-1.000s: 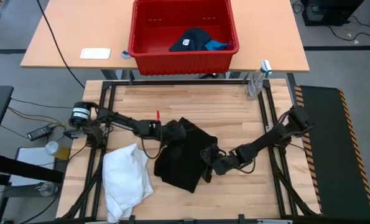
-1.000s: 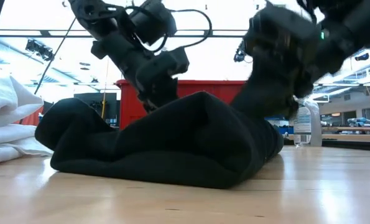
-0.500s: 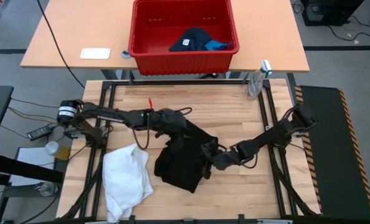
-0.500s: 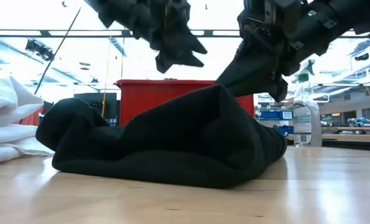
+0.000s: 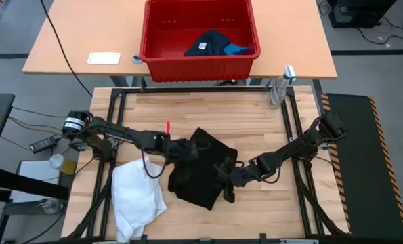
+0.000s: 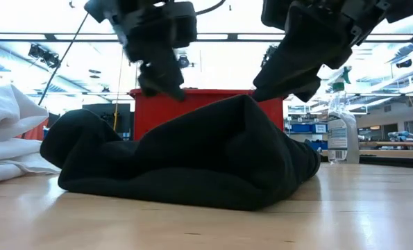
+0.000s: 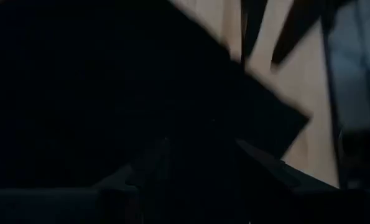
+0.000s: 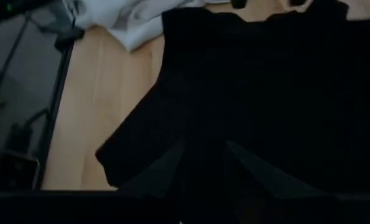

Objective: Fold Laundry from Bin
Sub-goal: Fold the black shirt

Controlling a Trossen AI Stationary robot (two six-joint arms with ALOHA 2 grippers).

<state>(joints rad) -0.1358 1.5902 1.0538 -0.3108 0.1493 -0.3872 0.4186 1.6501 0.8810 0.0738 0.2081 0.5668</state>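
Observation:
The black garment [image 5: 200, 169] [image 8: 203, 93] lies beneath my right gripper's fingers with the garment's edge down on the tabletop, already released, so my right gripper is free to move away from it.
The black garment [image 5: 200, 169] lies bunched on the wooden table; in the low view [image 6: 185, 160] it is a rumpled mound. My left gripper [image 5: 186, 150] is open and points down just above the garment's far left part [image 6: 166, 87]. My right gripper [image 5: 223, 181] is open just above the garment's right part. The white garment [image 5: 140, 193] lies crumpled at the near left. The red bin [image 5: 154, 51] stands on the far table and holds the navy garment with a white tag [image 5: 208, 42] and the small blue one [image 5: 237, 49]. My right gripper is empty just above the black garment's right side [image 6: 251, 101], coming from above and the table's right. In its wrist view black cloth [image 8: 203, 149] fills the gap between the fingers. The layers cannot be told. The garment lies on the table.
A clear spray bottle [image 5: 277, 91] stands at the table's far right corner. A white card [image 5: 103, 58] lies on the far table left of the bin. Bare wood shows along the far edge and at the near right of the table.
My left gripper has lifted off the black garment, swung up, then come down again over its left part. My right gripper has let go of the cloth and risen a little without it, while the garment stays on the table.

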